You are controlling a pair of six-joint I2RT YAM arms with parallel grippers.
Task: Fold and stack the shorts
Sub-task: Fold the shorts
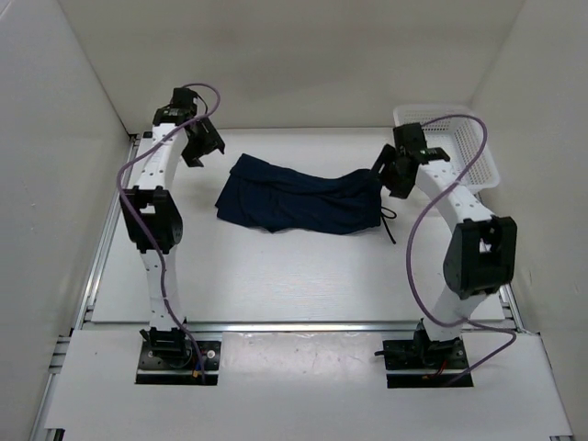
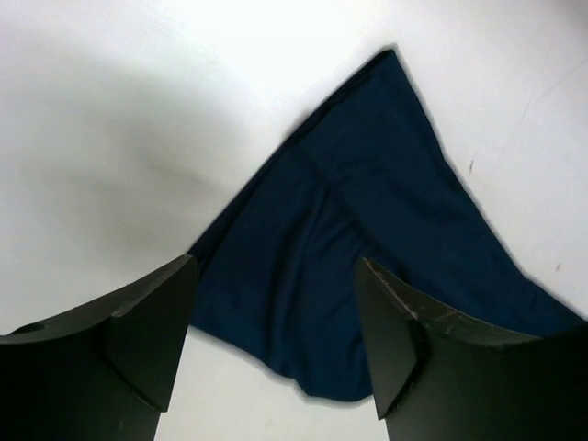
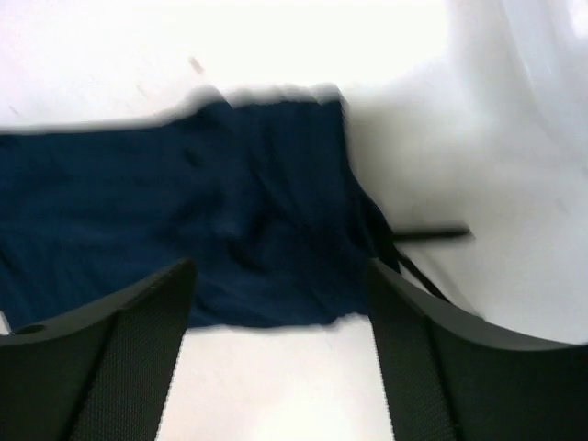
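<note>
My left gripper will next grab the shorts by the leg hem, opposite the waistband. Then both grippers can spread the shorts flat for folding.
The dark navy shorts [image 1: 299, 197] lie spread and rumpled in the middle of the white table, waistband to the right with the thin dark drawstring [image 1: 388, 223] trailing off. My left gripper [image 1: 204, 145] is open and empty, hovering just off the shorts' left end; the left wrist view shows the leg hem [image 2: 358, 248] between its fingers [image 2: 138, 331]. My right gripper [image 1: 393, 176] is open and empty above the waistband end; the right wrist view shows the waistband [image 3: 266, 211] and drawstring [image 3: 432, 235] below it.
A white mesh basket [image 1: 459, 147] stands at the back right corner, close behind the right arm. White walls enclose the table on the left, back and right. Purple cables loop off both arms.
</note>
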